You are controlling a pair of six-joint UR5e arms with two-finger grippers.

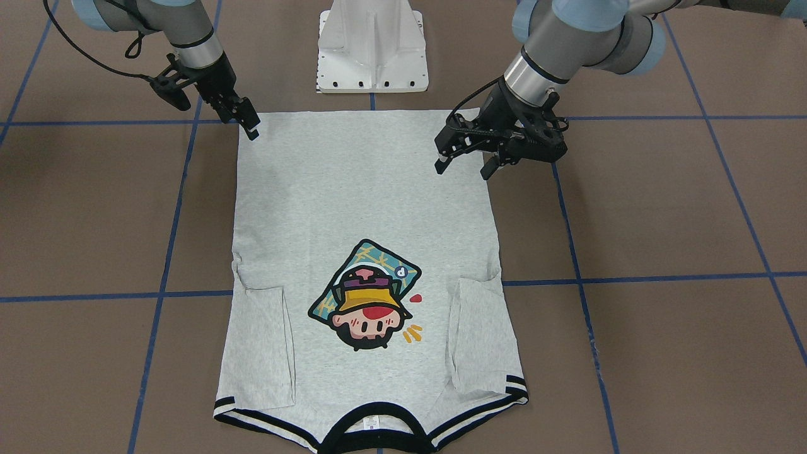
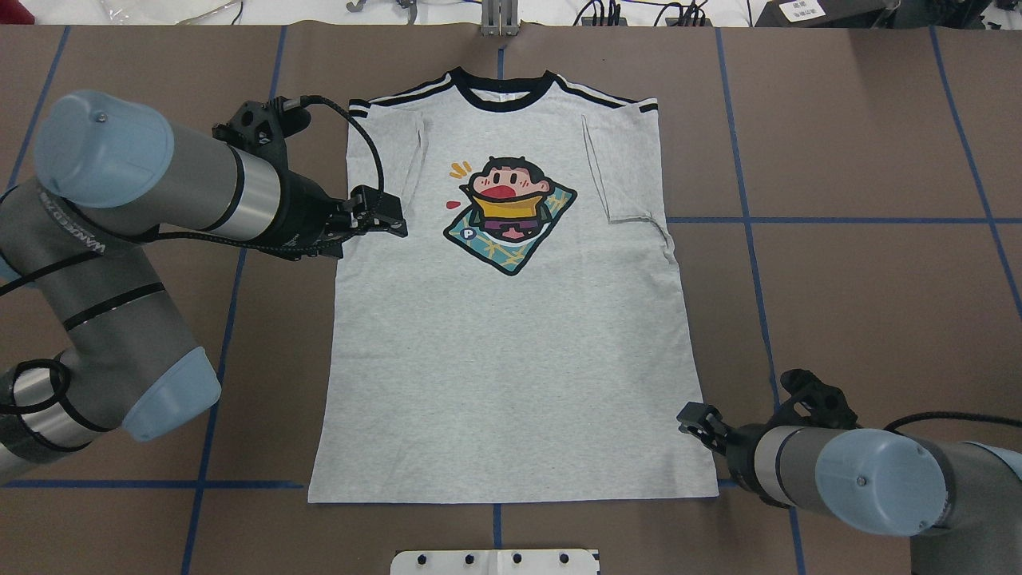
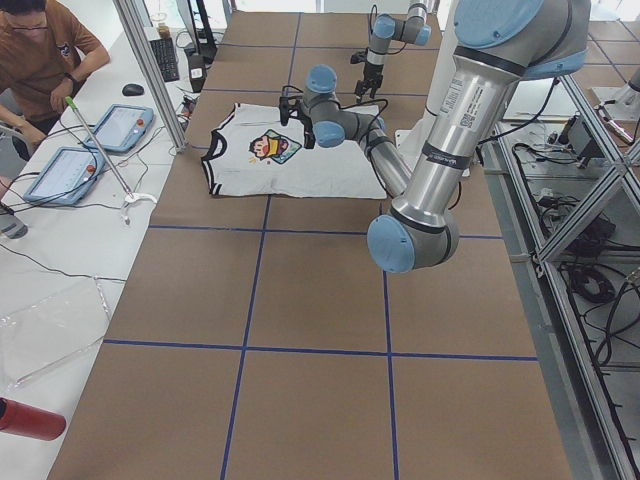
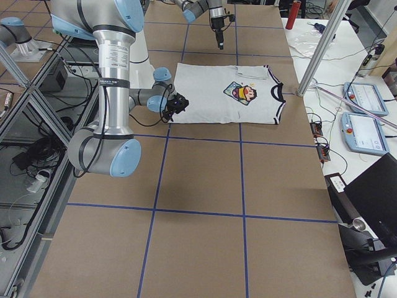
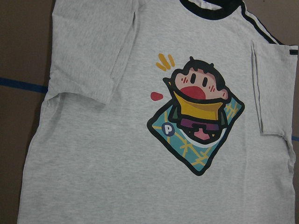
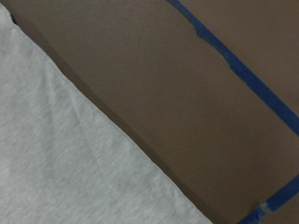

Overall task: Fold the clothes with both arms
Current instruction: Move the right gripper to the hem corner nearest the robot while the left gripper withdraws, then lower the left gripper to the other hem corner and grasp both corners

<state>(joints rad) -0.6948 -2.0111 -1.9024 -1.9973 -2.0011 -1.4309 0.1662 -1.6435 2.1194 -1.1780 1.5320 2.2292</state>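
Note:
My fingers reach past the hem (image 1: 273, 113) over the T-shirt, so it isn't time to close yet. My right gripper needs to move toward the T-shirt's hem corner first, then close on the corner.
The light grey T-shirt (image 1: 365, 202) lies flat on the brown table, print up, with both short sleeves folded in over the front and the black neckband on the side far from me. It also shows in the overhead view (image 2: 511, 359) and the left wrist view (image 5: 117, 163). My left gripper (image 1: 464, 168) is open and empty, hovering over the shirt's side edge, seen from overhead (image 2: 395, 217) beside the print. My right gripper (image 1: 252, 131) is at the shirt's hem corner (image 2: 688, 415); its jaws are seen edge-on, so I cannot tell whether they are open. The right wrist view shows the shirt's edge (image 6: 56, 163), brown table and blue tape.
The white metal pedestal (image 1: 372, 50) stands just behind the hem. Blue tape lines (image 2: 838, 220) cross the brown table. An operator (image 3: 40, 60) sits at a side bench with tablets (image 3: 120, 125). A red cylinder (image 3: 28, 418) lies on that bench.

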